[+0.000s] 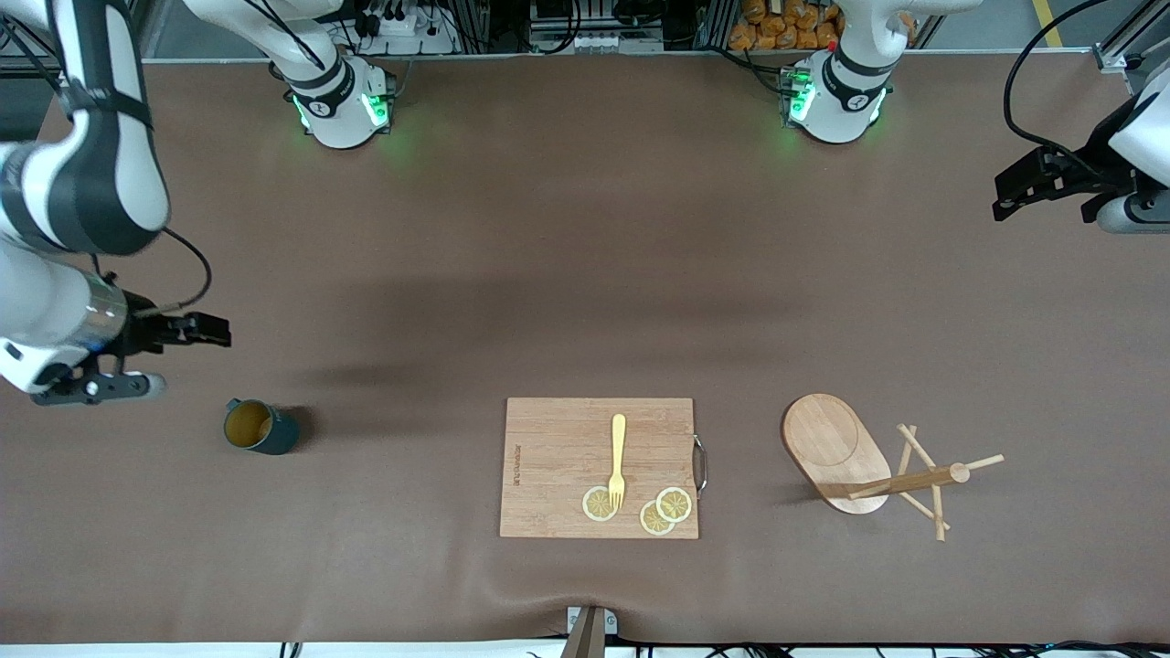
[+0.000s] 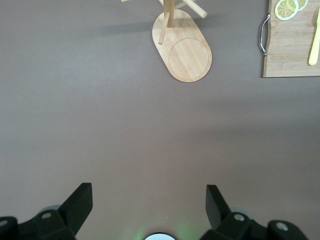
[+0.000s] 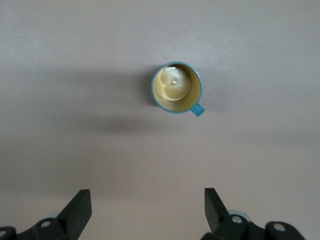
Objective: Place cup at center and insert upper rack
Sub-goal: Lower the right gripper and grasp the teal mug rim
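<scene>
My right gripper grabs the cup by its rim (image 1: 250,401) (image 3: 161,106) next, to place it at the center of the table.
The cup (image 1: 260,427), dark teal with a yellowish inside, stands upright on the brown table toward the right arm's end; in the right wrist view the cup (image 3: 176,87) shows its handle. My right gripper (image 1: 206,331) hovers open over bare table beside it, and nothing is between the jaws of the right gripper (image 3: 147,197). The upper rack (image 1: 834,452), a light wooden mug tree, stands on its oval base toward the left arm's end, and the rack's base (image 2: 182,47) is flat on the table. My left gripper (image 1: 1010,196) hangs open, high over the table; the left gripper (image 2: 149,195) is empty.
A rectangular wooden cutting board (image 1: 548,457) lies midway between cup and rack, near the front camera. On it are a yellow fork (image 1: 618,460) and three lemon slices (image 1: 599,503). A metal handle (image 1: 700,464) sits on the board's edge facing the rack.
</scene>
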Available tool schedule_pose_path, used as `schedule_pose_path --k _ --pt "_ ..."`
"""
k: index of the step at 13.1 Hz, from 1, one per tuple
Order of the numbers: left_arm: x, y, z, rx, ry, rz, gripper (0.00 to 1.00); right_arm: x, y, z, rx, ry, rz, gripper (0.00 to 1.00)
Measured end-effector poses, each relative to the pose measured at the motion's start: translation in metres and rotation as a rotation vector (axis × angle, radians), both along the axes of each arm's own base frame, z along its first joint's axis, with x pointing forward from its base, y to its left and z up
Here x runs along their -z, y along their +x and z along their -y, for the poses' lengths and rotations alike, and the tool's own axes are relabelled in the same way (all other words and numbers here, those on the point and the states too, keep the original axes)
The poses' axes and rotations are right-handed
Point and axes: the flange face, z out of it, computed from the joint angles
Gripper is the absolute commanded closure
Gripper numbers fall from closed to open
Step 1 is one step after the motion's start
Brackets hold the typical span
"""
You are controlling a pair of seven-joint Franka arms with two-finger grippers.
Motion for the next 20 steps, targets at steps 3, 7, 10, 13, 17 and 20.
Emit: schedule_pose_path --k 3,7,10,13,17,20 --pt "0.001 0.001 -0.001 -0.002 0.0 -0.003 0.0 0.067 0.014 -0.001 -0.005 -0.011 0.03 0.0" --pt "0.002 0.001 -0.001 -0.002 0.0 -0.003 0.0 0.134 0.027 -0.016 -0.033 -0.023 0.041 0.0" --pt "0.002 0.001 -0.001 -0.003 0.0 -0.003 0.0 0.157 0.032 -0.028 -0.053 -0.028 0.066 0.0" --pt "0.002 0.001 -0.001 -0.003 0.0 -0.003 0.0 0.166 0.036 -0.028 -0.055 -0.03 0.09 0.0" --pt "0.002 0.001 -0.002 -0.006 0.0 -0.004 0.0 0.178 0.037 -0.028 -0.063 -0.032 0.097 0.13" --pt "0.002 0.001 -0.006 -0.014 0.0 -0.004 0.0 0.19 0.037 -0.027 -0.116 -0.03 0.094 0.55"
